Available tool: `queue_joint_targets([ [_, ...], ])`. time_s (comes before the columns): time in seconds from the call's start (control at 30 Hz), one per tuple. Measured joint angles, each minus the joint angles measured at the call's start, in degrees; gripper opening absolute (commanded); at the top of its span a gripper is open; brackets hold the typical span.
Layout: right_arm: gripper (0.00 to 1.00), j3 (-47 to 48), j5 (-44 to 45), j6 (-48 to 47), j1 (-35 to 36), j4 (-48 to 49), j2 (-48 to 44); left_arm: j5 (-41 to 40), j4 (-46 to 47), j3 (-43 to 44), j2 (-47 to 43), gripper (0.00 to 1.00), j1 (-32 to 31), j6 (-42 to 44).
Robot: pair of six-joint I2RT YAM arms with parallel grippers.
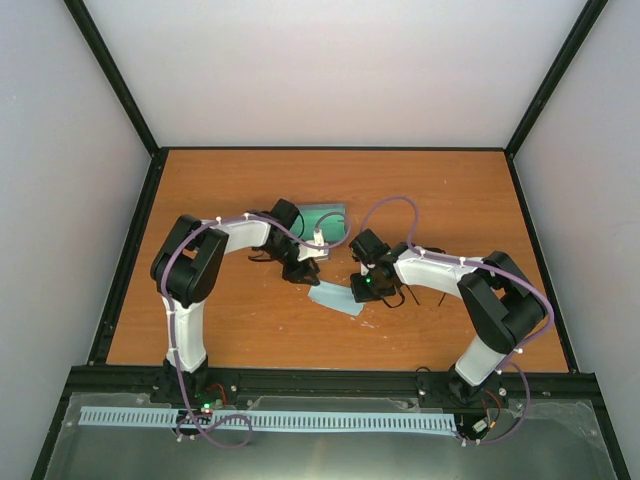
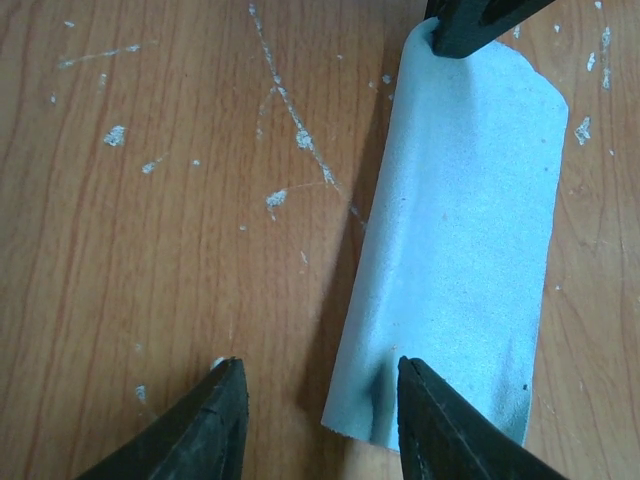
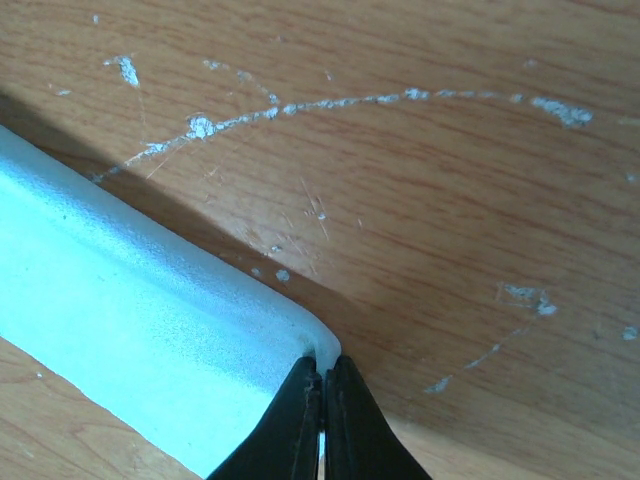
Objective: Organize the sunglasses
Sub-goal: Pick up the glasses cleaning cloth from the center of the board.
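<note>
My fingers are on either side of the pale blue cloth's folded edge [image 1: 314,291] [image 2: 358,376], one finger down in the cloth's crease, so my left gripper now closes on the cloth.
The pale blue cloth [image 1: 337,297] lies folded over on the wooden table between the two arms. In the left wrist view the cloth [image 2: 460,230] runs away from my open left gripper [image 2: 320,400], which straddles its near left corner, one fingertip [image 2: 425,385] over the cloth and the other over bare wood. My right gripper [image 3: 322,375] is shut on the cloth's far corner [image 3: 130,310]; its fingers show at the top of the left wrist view [image 2: 470,25]. The sunglasses are not clearly visible; the right arm partly hides them.
The green case [image 1: 325,218] lies just behind the left wrist [image 1: 300,262]. The table [image 1: 220,320] is scratched wood inside a black frame, with white walls behind and at both sides.
</note>
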Motion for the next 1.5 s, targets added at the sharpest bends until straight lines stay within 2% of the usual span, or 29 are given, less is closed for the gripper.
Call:
queue_joint_targets([
  [0.17,0.03,0.0,0.0,0.0,0.0,0.0,0.0,-0.2,0.2,0.0,0.1,0.27,0.0,0.0],
  [0.43,0.03,0.0,0.2,0.0,0.0,0.0,0.0,-0.3,0.6,0.0,0.4,0.21,0.0,0.0],
  [0.77,0.03,0.0,0.5,0.0,0.0,0.0,0.0,-0.2,0.5,-0.5,0.4,0.01,-0.2,0.5],
  [1.17,0.03,1.5,1.9,0.0,0.0,0.1,0.0,-0.1,0.2,-0.6,0.4,0.01,-0.2,-0.5],
  [1.5,0.03,4.3,2.6,-0.7,0.0,0.5,1.5,-1.7,0.5,-0.5,-0.7,0.01,2.4,-3.7],
])
